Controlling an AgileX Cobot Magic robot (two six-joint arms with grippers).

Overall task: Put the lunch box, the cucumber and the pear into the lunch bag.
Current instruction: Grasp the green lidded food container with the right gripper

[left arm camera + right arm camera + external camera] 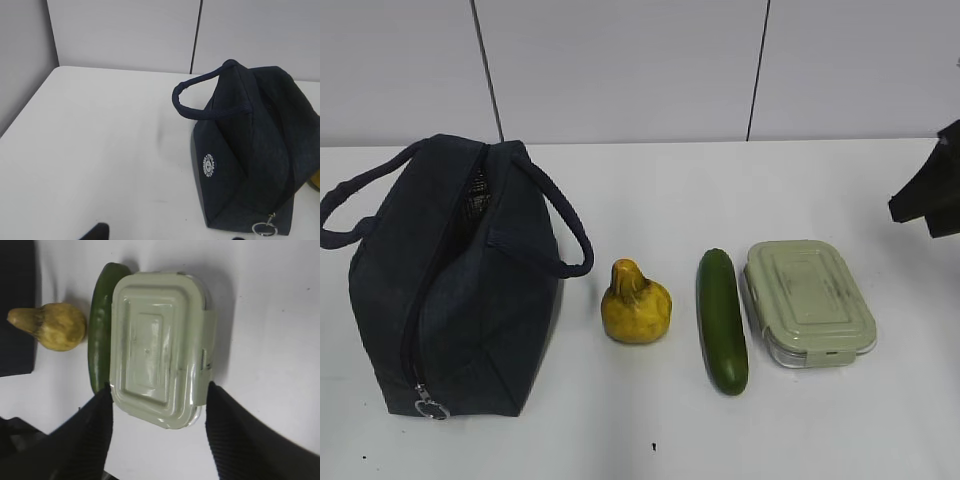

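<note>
The cucumber (721, 320) lies close along one side of the lunch box (808, 300), so the robot's right gripper next needs to grab the lunch box by the side that faces away from the cucumber.
The dark navy lunch bag (460, 290) stands at the left, its top gaping at the far end, its ring pull (431, 407) at the near end; it also shows in the left wrist view (255, 150). The yellow pear (636, 305), the dark green cucumber (721, 320) and the lunch box (808, 300) with its sage-green lid lie in a row to the bag's right. My right gripper (157, 392) is open and empty, its fingers (95, 415) above the table to the right of the lunch box (160, 340). My left gripper (165, 238) is open, left of the bag, with only its fingertips (96, 232) showing.
The table (720, 190) is white, with a grey panelled wall (620, 60) behind it. The right arm (928, 195) shows dark at the exterior view's right edge. In the right wrist view the cucumber (100, 330) lies against the box and the pear (52, 326) beyond it.
</note>
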